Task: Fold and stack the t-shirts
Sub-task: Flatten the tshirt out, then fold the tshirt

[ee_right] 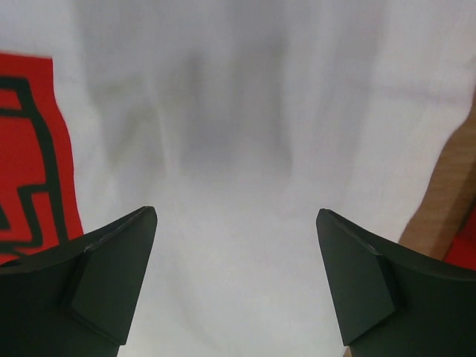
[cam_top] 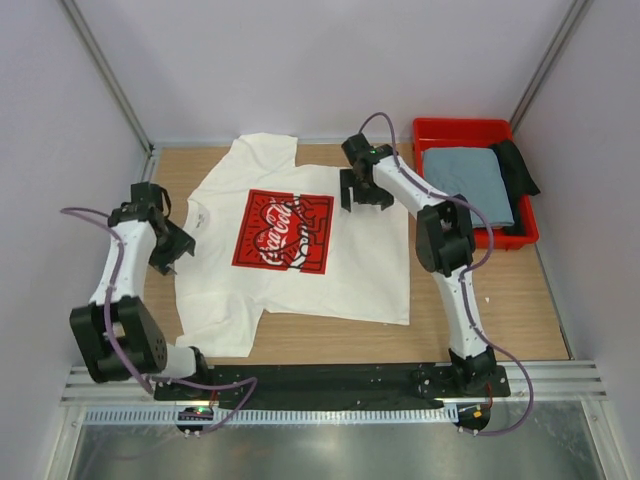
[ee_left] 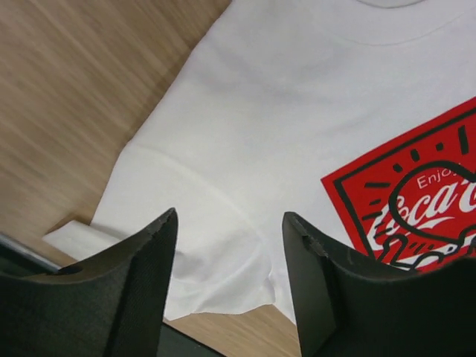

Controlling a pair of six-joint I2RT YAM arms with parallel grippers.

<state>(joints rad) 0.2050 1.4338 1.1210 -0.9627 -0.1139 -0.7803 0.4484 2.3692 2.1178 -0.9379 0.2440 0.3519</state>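
Observation:
I need to fold that side of the white t-shirt inward, so next my left gripper needs to grab the white t-shirt's near sleeve point(cam_top: 181, 302) point(ee_left: 121, 166) at the sleeve's edge, beside the t-shirt's shoulder.
The white t-shirt point(cam_top: 360, 270) lies flat on the wooden table, collar to the left, with its red Coca-Cola print point(cam_top: 283, 232) facing up. My left gripper point(cam_top: 172, 252) is open and empty, hovering at the shirt's left edge near the collar. In the left wrist view it point(ee_left: 229, 223) is above a sleeve of the shirt point(ee_left: 282, 97). My right gripper point(cam_top: 365, 192) is open and empty over the shirt's far right part. In the right wrist view it point(ee_right: 236, 216) is just above plain white cloth point(ee_right: 245, 111). The grey-blue t-shirt point(cam_top: 468, 180) lies folded in the red bin.
The red plastic bin point(cam_top: 462, 127) stands at the back right, with a dark cloth point(cam_top: 518, 165) over its right side. Bare wood point(cam_top: 330, 340) shows between the shirt and the arms' base rail. Walls close in the table on three sides.

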